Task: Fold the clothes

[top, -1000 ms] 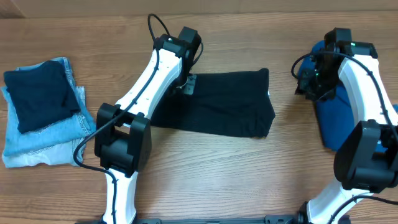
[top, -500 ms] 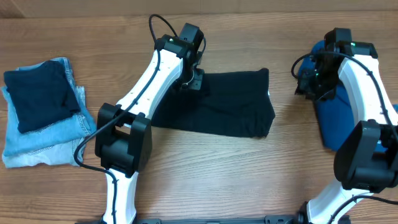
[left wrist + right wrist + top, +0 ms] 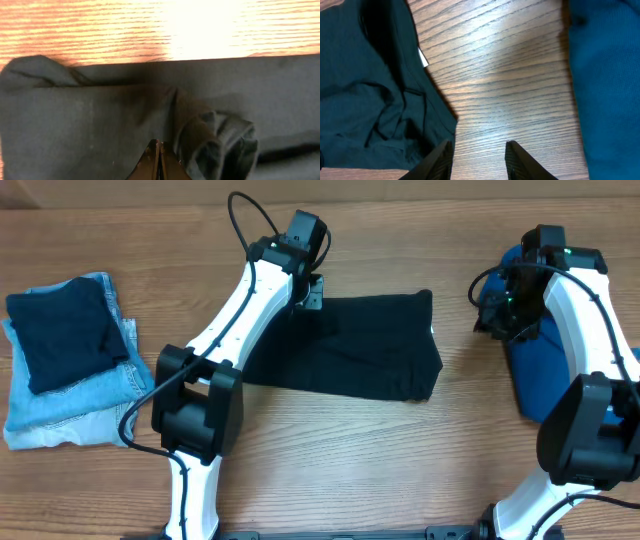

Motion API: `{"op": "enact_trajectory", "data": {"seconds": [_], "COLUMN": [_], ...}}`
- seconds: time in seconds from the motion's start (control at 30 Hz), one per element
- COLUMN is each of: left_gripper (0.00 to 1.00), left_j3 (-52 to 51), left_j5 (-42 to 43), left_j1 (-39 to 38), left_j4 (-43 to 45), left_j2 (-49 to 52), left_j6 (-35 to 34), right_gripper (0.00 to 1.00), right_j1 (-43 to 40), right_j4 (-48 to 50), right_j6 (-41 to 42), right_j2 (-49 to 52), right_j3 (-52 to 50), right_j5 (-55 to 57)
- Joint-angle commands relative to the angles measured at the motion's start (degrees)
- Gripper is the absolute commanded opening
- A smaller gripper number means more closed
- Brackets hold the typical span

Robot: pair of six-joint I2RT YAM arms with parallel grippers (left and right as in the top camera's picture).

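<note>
My right gripper next needs to fold over the edge of the large black garment (image 3: pixel 360 345) that is nearest the teal-blue garment, so it should grab the garment by that edge.
The large black garment (image 3: pixel 360 345) lies spread flat at the table's middle, with a bunched fold (image 3: pixel 215 135) near its far left edge. My left gripper (image 3: pixel 310 292) hovers over that far left edge. Its jaws are shut tip to tip (image 3: pixel 159 144), and no cloth shows between them. A teal-blue garment (image 3: pixel 535 375) lies at the right, under my right arm. My right gripper (image 3: pixel 479 145) stands open above bare wood, between the black garment (image 3: pixel 370 75) and the teal-blue one (image 3: pixel 605 75). It holds nothing.
At the left, a folded dark navy garment (image 3: pixel 65 330) rests on folded light-blue jeans (image 3: pixel 70 405). Both arm bases stand at the table's near edge.
My left gripper has drifted toward the far edge of the black garment; its jaws have shut. The right arm has stayed put.
</note>
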Motion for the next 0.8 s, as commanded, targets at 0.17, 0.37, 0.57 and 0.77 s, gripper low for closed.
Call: {"op": "enact_trajectory", "data": {"seconds": [0.17,0.37,0.57,0.77], "left_gripper": [0.04,0.12,0.28,0.29], "left_j3": [-8.24,-11.26,-2.38,-0.83], "left_j5": [8.61,10.29,8.59,8.57], "left_j1": [-0.24,-1.4,2.21,5.6], "left_j4": [13.84,21.14,12.33,2.38], "left_j2": [0.31,0.31,-1.81,-2.49], "left_j6": [-2.71,-2.69,2.08,3.06], "right_gripper": [0.38,0.51,0.79,0.93], "right_j1": [-0.15,-0.15,0.37,1.9], "right_j4": [0.07,-2.47,5.11,16.22], "right_j6": [-0.37,-0.37,-0.87,-2.51], "right_j2": [-0.7,-0.68,1.62,3.41], "right_j3": [0.98,0.92,-5.18,-12.85], "right_j5": [-1.05,-4.26,-10.6,-15.17]}}
